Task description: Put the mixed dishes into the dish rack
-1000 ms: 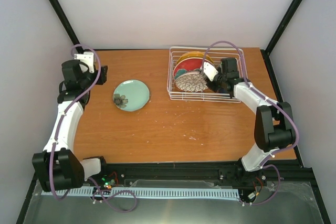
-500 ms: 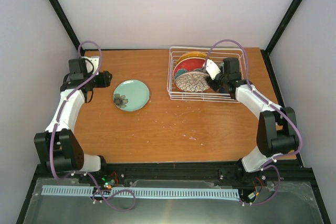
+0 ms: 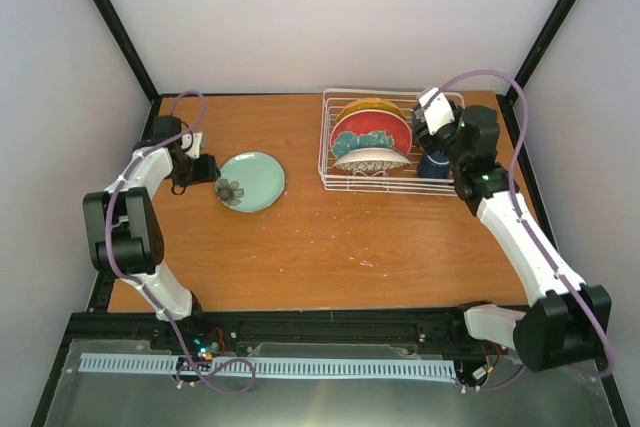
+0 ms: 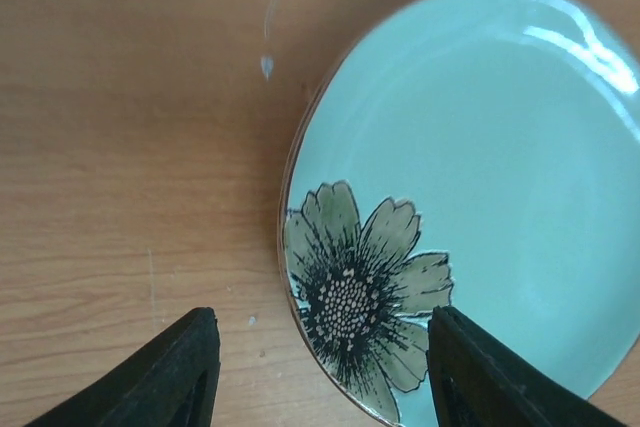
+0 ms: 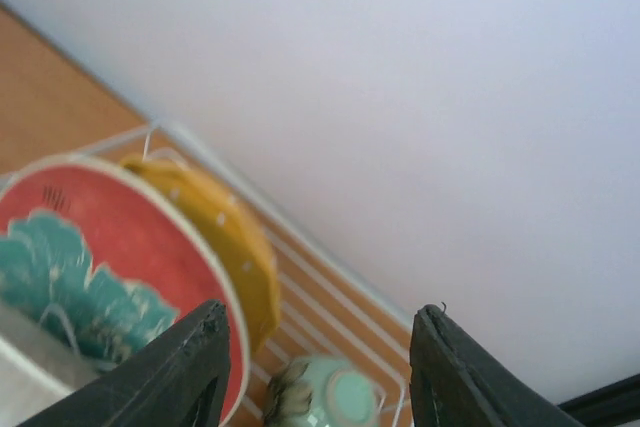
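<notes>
My left gripper grabs the pale teal plate by its rim [image 3: 219, 193] beside the dark flower next, so the plate's opposite rim stays free to enter the rack [image 3: 452, 185].
The pale teal plate [image 3: 250, 181], shallow with a dark flower, lies on the table left of centre. My left gripper [image 3: 208, 169] is open at its left edge; in the left wrist view the teal plate's [image 4: 480, 167] rim lies between my open fingers [image 4: 170, 377]. The white wire dish rack [image 3: 452, 185] holds the orange-yellow dotted plate [image 3: 370, 106], the red plate [image 3: 372, 134], the white floral plate [image 3: 372, 158] and the dark blue mug [image 3: 435, 164]. My right gripper [image 3: 430, 119] is open and empty above the rack's right side. The right wrist view shows the red plate [image 5: 90, 277], the yellow plate [image 5: 225, 237] and the small pale green bowl [image 5: 325, 395].
Black frame posts [image 3: 110, 17] stand at the back corners, with white walls close behind the rack. The table's wooden top [image 3: 330, 237] stretches between the teal plate and the rack. The rack's wires [image 5: 330, 287] run below my right fingers.
My left gripper has swung down and right to the teal plate's edge. My right gripper has let go of the white floral plate, now standing in the rack, and has risen back to the right.
</notes>
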You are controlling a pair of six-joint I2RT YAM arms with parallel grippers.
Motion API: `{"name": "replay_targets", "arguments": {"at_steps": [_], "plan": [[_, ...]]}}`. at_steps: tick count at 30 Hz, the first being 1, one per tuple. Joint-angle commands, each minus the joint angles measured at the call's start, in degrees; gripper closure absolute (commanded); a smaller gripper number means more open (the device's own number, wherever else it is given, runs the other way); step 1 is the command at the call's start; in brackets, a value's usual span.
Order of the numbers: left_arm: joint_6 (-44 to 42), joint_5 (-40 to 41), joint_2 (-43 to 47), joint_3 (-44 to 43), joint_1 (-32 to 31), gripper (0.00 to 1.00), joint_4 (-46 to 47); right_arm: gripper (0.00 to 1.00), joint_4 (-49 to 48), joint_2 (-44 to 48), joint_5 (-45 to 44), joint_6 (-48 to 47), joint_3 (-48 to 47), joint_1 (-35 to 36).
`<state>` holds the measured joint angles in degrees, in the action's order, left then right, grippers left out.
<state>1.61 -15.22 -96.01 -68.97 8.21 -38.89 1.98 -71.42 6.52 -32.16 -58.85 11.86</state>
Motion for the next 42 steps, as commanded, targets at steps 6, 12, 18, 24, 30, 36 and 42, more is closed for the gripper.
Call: {"name": "replay_targets", "arguments": {"at_steps": [6,12,18,24,30,36,42], "plan": [[0.20,-0.96,-5.86,-2.27,0.14,0.43,-3.24,0.49,2.88,5.36,1.77,7.52,-4.72,-0.08],[-0.35,-2.14,-7.82,-2.78,0.10,0.43,-2.49,0.49,4.73,5.92,2.73,8.10,-5.16,-0.15],[-0.70,-3.85,-10.70,-2.97,0.13,0.44,-1.51,0.48,6.24,6.37,3.82,8.52,-5.35,-0.09],[-1.12,-5.00,-13.19,-1.97,0.14,0.46,-0.23,0.48,7.29,6.47,3.73,8.53,-5.61,-0.08],[-1.21,-7.13,-15.58,-2.28,0.13,0.61,0.65,0.48,7.68,6.22,3.89,8.83,-5.71,-0.13],[-1.33,-8.98,-17.61,-2.78,0.13,0.83,1.01,0.48,8.42,5.45,3.90,8.71,-6.03,-0.08],[-1.68,-10.90,-18.17,-2.84,0.14,0.99,1.60,0.48,9.16,4.35,4.40,8.43,-6.67,-0.10]]}}
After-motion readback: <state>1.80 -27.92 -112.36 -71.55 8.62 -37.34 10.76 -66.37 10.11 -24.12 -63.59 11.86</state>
